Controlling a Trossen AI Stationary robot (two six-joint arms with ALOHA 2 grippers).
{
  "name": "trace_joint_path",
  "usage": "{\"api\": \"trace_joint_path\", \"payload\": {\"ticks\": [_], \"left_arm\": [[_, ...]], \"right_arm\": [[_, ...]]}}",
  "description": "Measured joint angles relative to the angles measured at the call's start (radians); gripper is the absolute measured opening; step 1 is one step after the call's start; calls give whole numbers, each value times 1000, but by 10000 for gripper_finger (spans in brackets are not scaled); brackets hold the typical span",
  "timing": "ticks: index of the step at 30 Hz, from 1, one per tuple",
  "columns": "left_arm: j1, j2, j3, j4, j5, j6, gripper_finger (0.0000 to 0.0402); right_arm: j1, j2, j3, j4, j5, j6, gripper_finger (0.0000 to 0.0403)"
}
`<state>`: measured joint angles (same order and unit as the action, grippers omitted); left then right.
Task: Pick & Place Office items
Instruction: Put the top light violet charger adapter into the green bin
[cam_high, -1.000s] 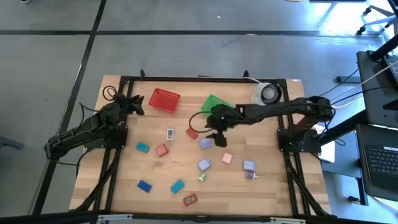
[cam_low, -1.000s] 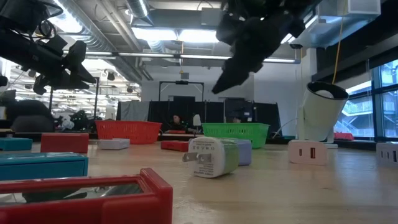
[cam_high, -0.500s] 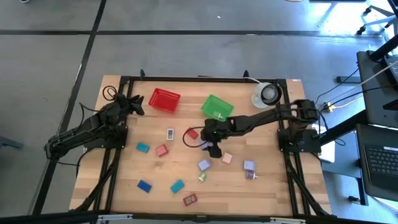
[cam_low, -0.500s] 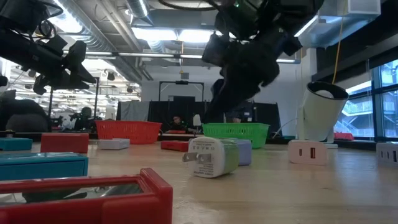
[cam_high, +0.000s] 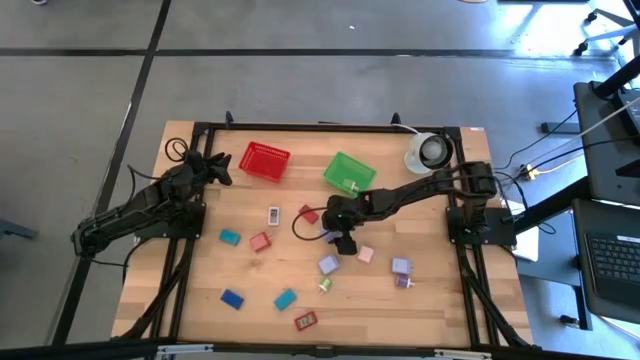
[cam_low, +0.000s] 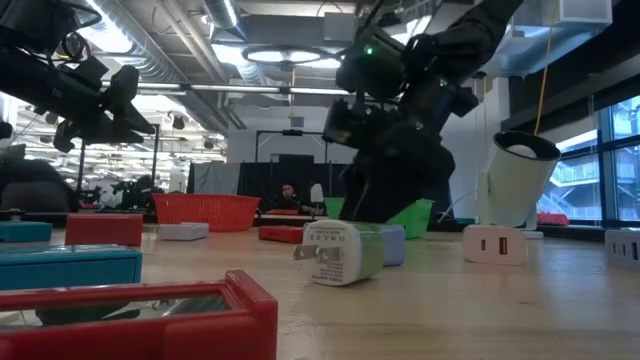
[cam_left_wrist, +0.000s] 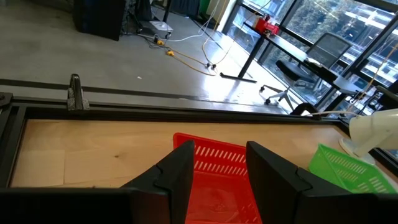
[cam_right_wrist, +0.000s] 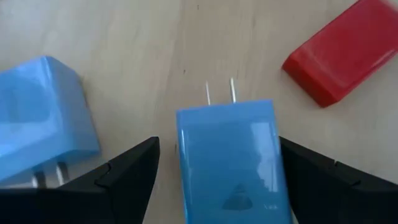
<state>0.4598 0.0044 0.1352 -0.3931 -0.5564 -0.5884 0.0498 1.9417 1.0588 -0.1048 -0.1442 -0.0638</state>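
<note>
My right gripper closes on the blue charger now, since in the right wrist view its fingers stand low on either side of the charger.
Several small office items lie flat, scattered over the wooden table (cam_high: 200, 320). My right gripper (cam_high: 339, 231) is low over the middle of the table, open. In the right wrist view its fingers (cam_right_wrist: 127, 174) stand on either side of a blue plug-in charger (cam_right_wrist: 229, 155) lying flat with its prongs pointing away. A second blue charger (cam_right_wrist: 37, 118) and a red piece (cam_right_wrist: 348, 50) lie close by. My left gripper (cam_high: 215, 166) waits open near the far left, beside the red mesh basket (cam_high: 265, 160).
The green mesh basket (cam_high: 349, 172) sits just beyond the right gripper, and the white round container (cam_high: 428, 151) stands at the far right. Teal (cam_high: 229, 237), red (cam_high: 306, 321), lavender (cam_high: 400, 266) and pink (cam_high: 365, 254) pieces lie around. A red piece (cam_low: 340, 252) lies nearest the low camera.
My right gripper has moved from beside the green basket toward the table's near edge and slightly left. It has come down until its fingers straddle the blue charger. The left arm has kept still.
</note>
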Motion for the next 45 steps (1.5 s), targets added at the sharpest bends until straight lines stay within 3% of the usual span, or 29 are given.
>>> {"api": "trace_joint_path", "payload": {"ticks": [5, 13, 25, 35, 45], "left_arm": [[0, 0, 0, 0, 0, 0, 141], [0, 0, 0, 0, 0, 0, 141], [0, 0, 0, 0, 0, 0, 141], [0, 0, 0, 0, 0, 0, 141], [0, 0, 0, 0, 0, 0, 141]], "right_arm": [[0, 3, 0, 1, 27, 0, 290], [2, 3, 0, 1, 44, 4, 210], [4, -13, -1, -12, 144, 168, 210], [-61, -159, -2, 0, 194, 294, 210], [-102, -291, -1, 152, 380, 447, 210]]}}
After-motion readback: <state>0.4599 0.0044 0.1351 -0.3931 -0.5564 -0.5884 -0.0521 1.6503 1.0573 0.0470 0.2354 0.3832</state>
